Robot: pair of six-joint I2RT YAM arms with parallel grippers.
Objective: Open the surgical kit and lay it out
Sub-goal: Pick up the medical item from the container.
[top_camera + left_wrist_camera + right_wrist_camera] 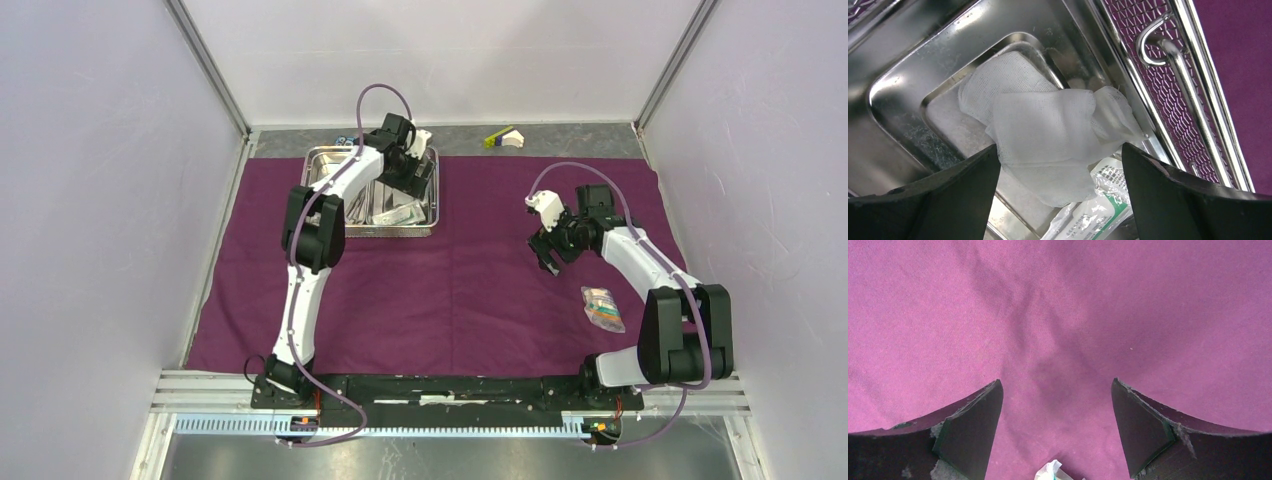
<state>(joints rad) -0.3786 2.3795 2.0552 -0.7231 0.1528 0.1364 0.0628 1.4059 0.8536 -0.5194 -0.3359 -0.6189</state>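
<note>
The crumpled white gauze is between the left gripper's fingers and reaches both of them. The left gripper needs to close on the gauze next. Closing now would hold it.
The dark purple cloth (450, 290) lies spread flat on the table. The steel tray (318, 165) stands on its far left part. My left gripper (408, 178) is open over the tray's right compartment. In the left wrist view its fingers (1060, 167) straddle the crumpled white gauze (1048, 125), which lies on the tray floor (903, 100) and partly covers the white packet (1100, 212). Metal instruments (358, 205) lie in the left compartment. My right gripper (548, 255) is open and empty above bare cloth (1058, 315). The small clear packet (602, 308) lies on the cloth near it; the corner of another, white thing shows in the right wrist view (1050, 471).
A yellow-green and white piece (503, 138) lies beyond the cloth's far edge, and a small blue block (345, 140) sits behind the tray. The tray's meshed side carries a wire handle (1153, 47). White walls close in the table on three sides.
</note>
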